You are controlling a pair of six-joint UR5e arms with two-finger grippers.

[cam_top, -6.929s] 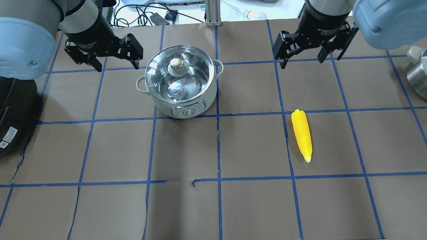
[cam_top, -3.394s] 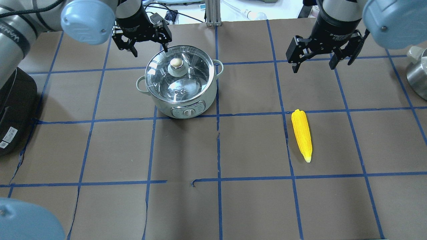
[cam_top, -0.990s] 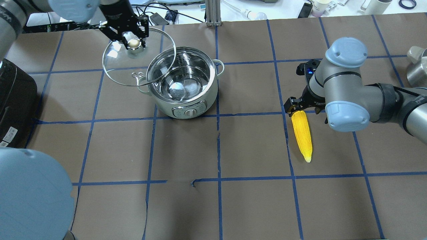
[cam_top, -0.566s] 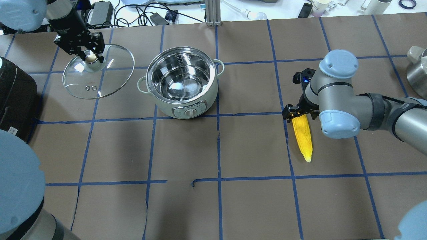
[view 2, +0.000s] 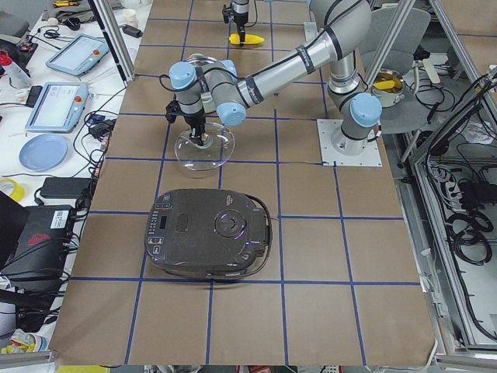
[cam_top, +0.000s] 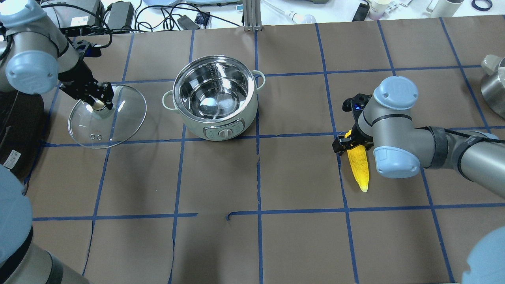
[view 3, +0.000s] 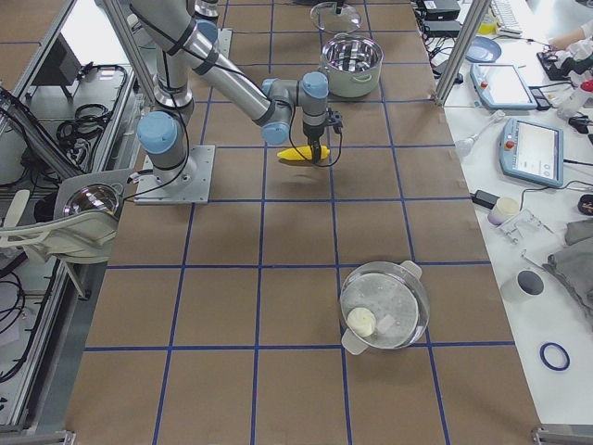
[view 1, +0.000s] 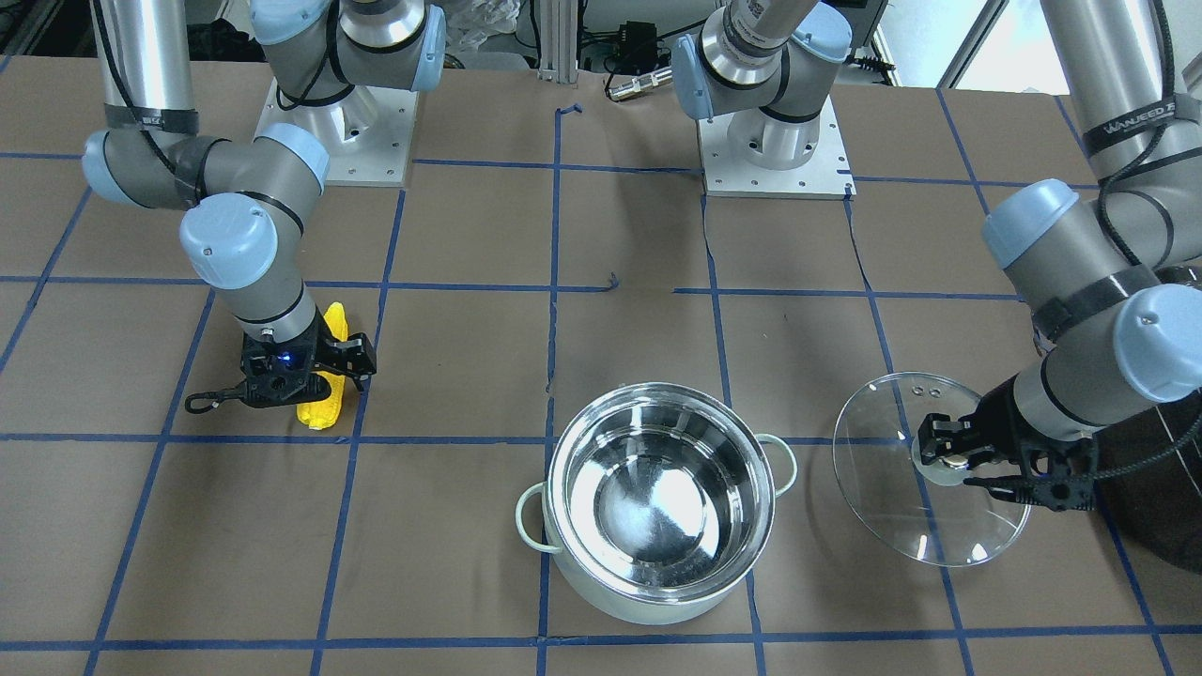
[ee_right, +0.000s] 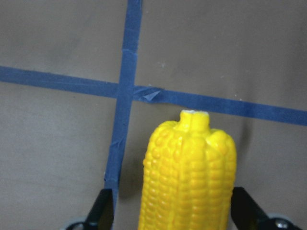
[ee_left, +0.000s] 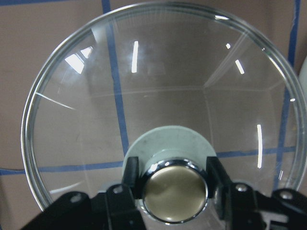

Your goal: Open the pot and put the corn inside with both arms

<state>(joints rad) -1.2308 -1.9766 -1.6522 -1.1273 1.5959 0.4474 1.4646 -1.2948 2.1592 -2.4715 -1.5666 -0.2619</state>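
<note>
My right gripper grabs the yellow corn (view 1: 321,400) around its middle next, to put the corn inside the pot (view 1: 655,496).
The pot (cam_top: 193,128) stands open, its steel inside empty; it also shows in the front view (view 1: 648,606). My left gripper (cam_top: 98,103) is shut on the knob of the glass lid (cam_top: 122,118) and holds the lid tilted and low over the table, left of the pot. The left wrist view shows the fingers clamped on the knob (ee_left: 175,194). The yellow corn (cam_top: 359,169) lies on the table right of the pot. My right gripper (cam_top: 351,144) is open, and its fingers straddle the middle of the corn (ee_right: 189,177).
A large dark appliance (cam_top: 15,130) sits at the table's left end, just left of the lid. A second steel pot (cam_top: 493,90) stands at the far right edge. Blue tape lines grid the brown table cover.
My left gripper took the lid off the pot, carried it left and lowered it. My right gripper came down from the back of the table over the corn's middle.
</note>
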